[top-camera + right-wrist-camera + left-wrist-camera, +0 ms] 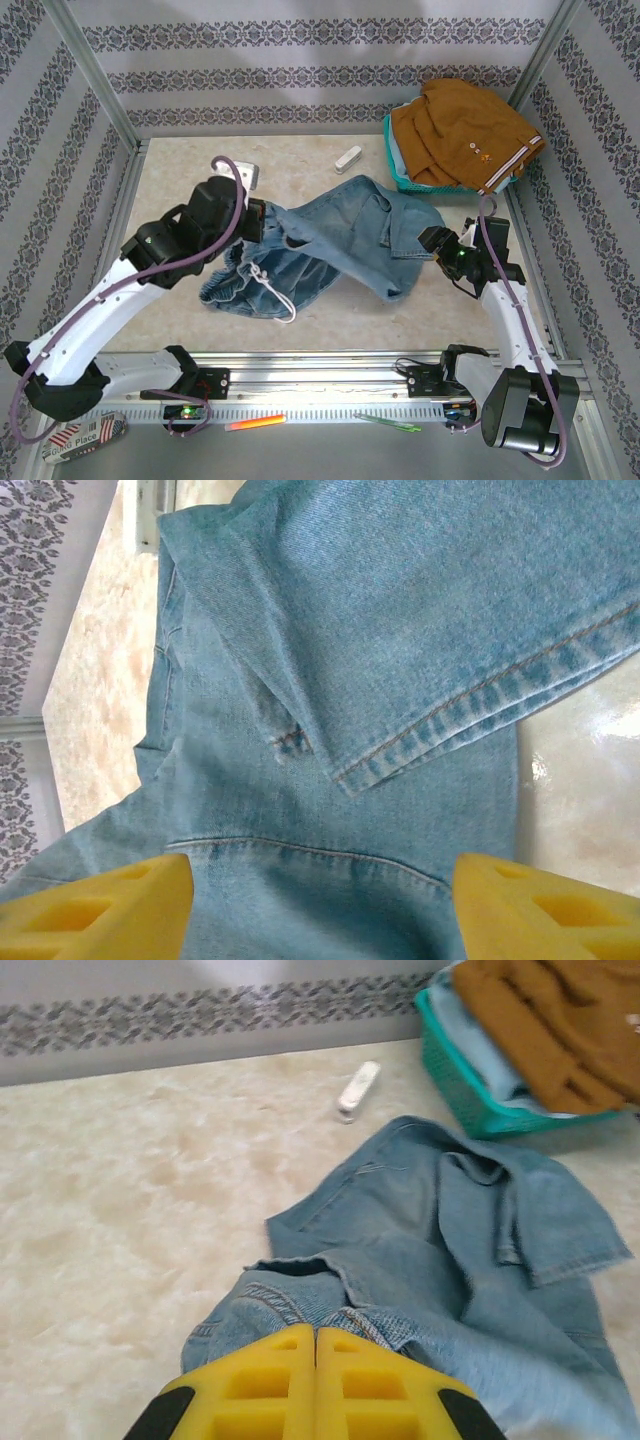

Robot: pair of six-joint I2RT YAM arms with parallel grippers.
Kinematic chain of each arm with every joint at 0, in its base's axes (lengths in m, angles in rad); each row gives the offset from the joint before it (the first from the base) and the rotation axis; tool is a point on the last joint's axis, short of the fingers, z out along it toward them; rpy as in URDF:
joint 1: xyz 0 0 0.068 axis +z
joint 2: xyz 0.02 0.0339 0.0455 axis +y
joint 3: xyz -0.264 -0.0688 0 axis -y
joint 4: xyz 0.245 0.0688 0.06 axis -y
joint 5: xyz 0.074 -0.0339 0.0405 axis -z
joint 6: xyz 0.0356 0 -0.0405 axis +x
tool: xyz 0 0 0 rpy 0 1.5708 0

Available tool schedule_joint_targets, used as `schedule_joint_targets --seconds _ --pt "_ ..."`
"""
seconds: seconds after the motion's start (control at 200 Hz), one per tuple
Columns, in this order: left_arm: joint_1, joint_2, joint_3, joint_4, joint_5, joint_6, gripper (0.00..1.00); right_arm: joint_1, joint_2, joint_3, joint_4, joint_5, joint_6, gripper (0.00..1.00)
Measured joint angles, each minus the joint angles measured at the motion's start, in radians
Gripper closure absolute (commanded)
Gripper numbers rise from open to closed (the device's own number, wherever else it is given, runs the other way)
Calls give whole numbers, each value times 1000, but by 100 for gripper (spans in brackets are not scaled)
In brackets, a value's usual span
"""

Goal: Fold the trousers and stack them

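I should next grab the trousers with my right gripper near their hemmed flap (pixel 411 251) (pixel 428 734), opposite my left gripper, to stretch them out for folding.
The trousers (pixel 340 235), light blue faded denim, lie crumpled in the middle of the table. Their gathered waistband and white drawstring (pixel 275 295) are toward the near left. My left gripper (pixel 258 220) is at their left edge. In the left wrist view its yellow fingers (pixel 260 1380) are pressed together, with a bunched denim fold (pixel 300 1305) pinched at the tips (pixel 316 1332). My right gripper (pixel 432 243) hovers over the right side of the trousers (pixel 330 630). It is open (pixel 320 905), its two yellow fingers (pixel 110 910) wide apart above a hemmed flap and flat denim.
A teal basket (pixel 400 170) piled with mustard-brown clothing (pixel 465 130) stands at the back right corner. A small white object (pixel 348 158) lies on the table behind the trousers. Patterned walls enclose three sides.
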Motion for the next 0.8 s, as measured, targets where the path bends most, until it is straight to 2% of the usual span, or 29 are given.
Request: schedule_joint_targets --seconds 0.14,0.365,0.545,0.595,0.659,0.719,0.759,0.799 --pt "74 -10 -26 -8 42 0 100 26 33 -37 32 1 15 29" --pt "209 -104 -125 -11 118 -2 100 159 150 -109 93 28 53 30" --pt "240 -118 -125 -11 154 -1 100 240 267 -135 157 45 101 31" --pt "243 -118 -125 -11 159 -1 100 245 301 -134 170 52 107 42" --pt "247 -118 -125 -11 169 -1 100 241 319 -132 166 56 121 72" --pt "253 -119 -125 -11 174 -1 100 234 330 -128 136 76 127 91" --pt "255 -119 -125 -11 176 -1 100 223 334 -126 125 79 128 100" --pt "260 -121 -125 -11 177 0 100 223 341 -121 148 73 128 100"
